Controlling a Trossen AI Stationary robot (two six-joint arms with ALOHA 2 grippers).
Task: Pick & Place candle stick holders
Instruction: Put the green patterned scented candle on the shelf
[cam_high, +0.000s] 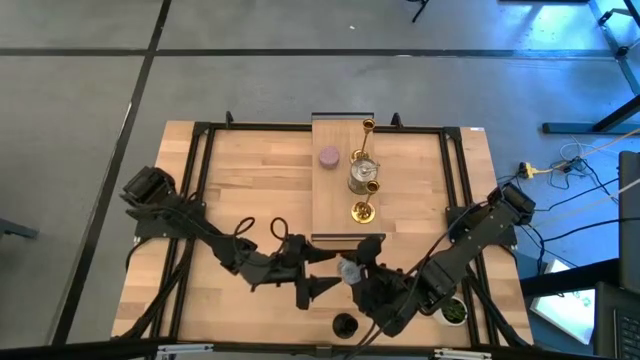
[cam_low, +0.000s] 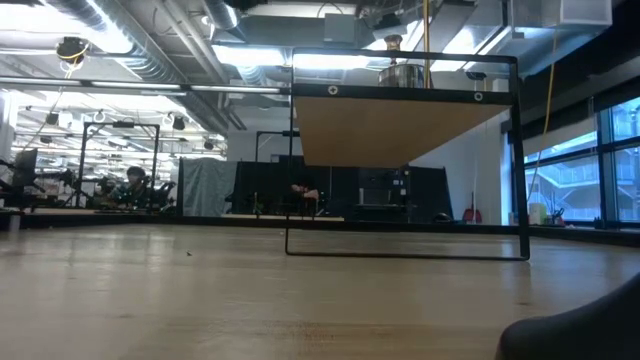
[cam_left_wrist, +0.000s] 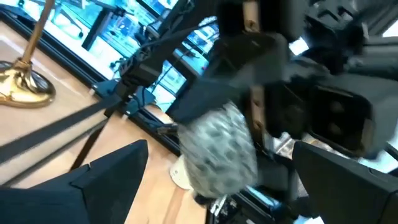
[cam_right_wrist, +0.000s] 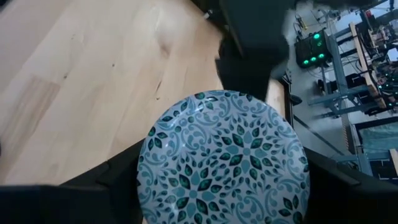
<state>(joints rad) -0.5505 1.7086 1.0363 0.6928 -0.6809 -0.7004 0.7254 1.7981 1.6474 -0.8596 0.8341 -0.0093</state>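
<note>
The grey-blue patterned holder's round body (cam_high: 349, 271) is still out of reach, because my left gripper's fingers stop short of it. They would miss if I closed now, so my left gripper should first move about 3 cm across toward my right gripper, which is holding it, and about 1 cm down.
My right gripper (cam_high: 355, 265) is shut on the grey-blue patterned holder (cam_right_wrist: 224, 162) above the table's near middle. My left gripper (cam_high: 322, 286) is open just left of it. Its fingers (cam_left_wrist: 106, 180) stop just short of the holder without touching. The tall gold holder (cam_high: 367, 128), the lilac-pink one (cam_high: 329, 156), the silver one (cam_high: 363, 176) and the short gold one (cam_high: 362, 211) stand on the raised wooden shelf (cam_high: 335, 200). The black holder (cam_high: 344, 324) stands on the table near the front edge. My right gripper pinches the grey-blue holder between its two fingers, one on each side of its round body (cam_right_wrist: 144, 163). Its round patterned face (cam_right_wrist: 236, 137) is turned toward the wrist camera. In the left wrist view the holder sits tilted and appears clear of the table.
A small white pot with a green plant (cam_high: 453, 312) stands at the near right beside the right arm. The shelf stands on a thin black frame (cam_low: 405, 255) at the table's far middle. Bare tabletop (cam_high: 250, 190) lies left of the shelf.
</note>
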